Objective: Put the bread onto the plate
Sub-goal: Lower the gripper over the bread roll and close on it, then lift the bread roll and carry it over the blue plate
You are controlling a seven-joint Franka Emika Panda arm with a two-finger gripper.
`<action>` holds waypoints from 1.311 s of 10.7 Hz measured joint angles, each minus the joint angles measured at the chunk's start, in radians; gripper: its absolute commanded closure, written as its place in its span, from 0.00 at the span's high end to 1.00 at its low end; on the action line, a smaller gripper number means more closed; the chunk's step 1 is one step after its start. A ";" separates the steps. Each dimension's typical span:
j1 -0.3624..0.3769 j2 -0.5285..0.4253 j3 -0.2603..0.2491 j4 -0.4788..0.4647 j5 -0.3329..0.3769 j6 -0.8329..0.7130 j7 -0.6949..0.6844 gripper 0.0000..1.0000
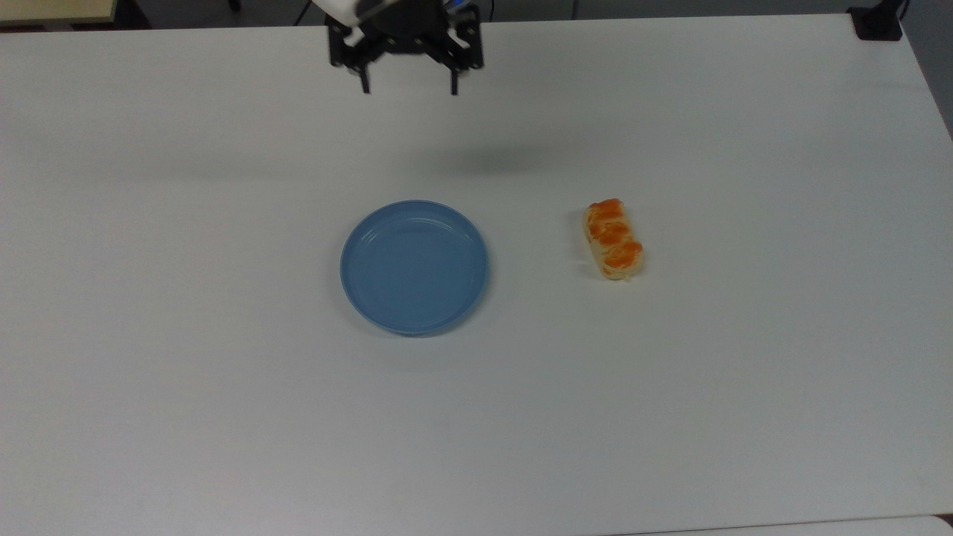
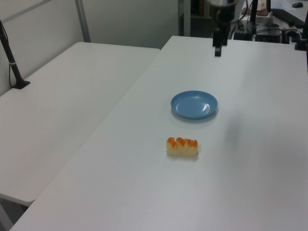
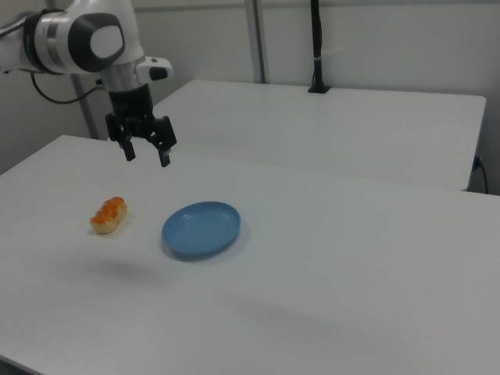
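The gripper grabs the bread by its middle (image 2: pixel 182 147) next, then sets the bread onto the plate (image 2: pixel 194 104).
The bread (image 1: pixel 613 239), a pale-tan loaf with three orange-brown lumps on top, lies on the white table to the top view's right of the plate; it is also seen as the bread (image 2: pixel 182 147) and the bread (image 3: pixel 108 215). The round blue plate (image 1: pixel 414 266) sits bare near the table's middle, also seen as the plate (image 2: pixel 194 104) and the plate (image 3: pixel 201 228). My gripper (image 1: pixel 409 87) hangs open high above the table, beyond the plate's far side, holding nothing; the gripper (image 3: pixel 147 153) points its fingers down. The gripper (image 2: pixel 217 50) shows as a dark column.
The white table (image 1: pixel 223 417) spreads widely around both objects. A second white table (image 2: pixel 62 91) adjoins it on the left view's left. A black post (image 3: pixel 316 47) stands on the far table in the right view.
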 measured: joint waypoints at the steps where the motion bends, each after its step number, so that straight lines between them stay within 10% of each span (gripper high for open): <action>1: 0.032 0.029 0.001 -0.001 0.005 0.009 0.013 1.00; 12: 0.347 0.388 0.030 -0.005 0.009 0.418 0.470 1.00; 14: 0.346 0.411 0.030 -0.004 -0.027 0.446 0.470 0.70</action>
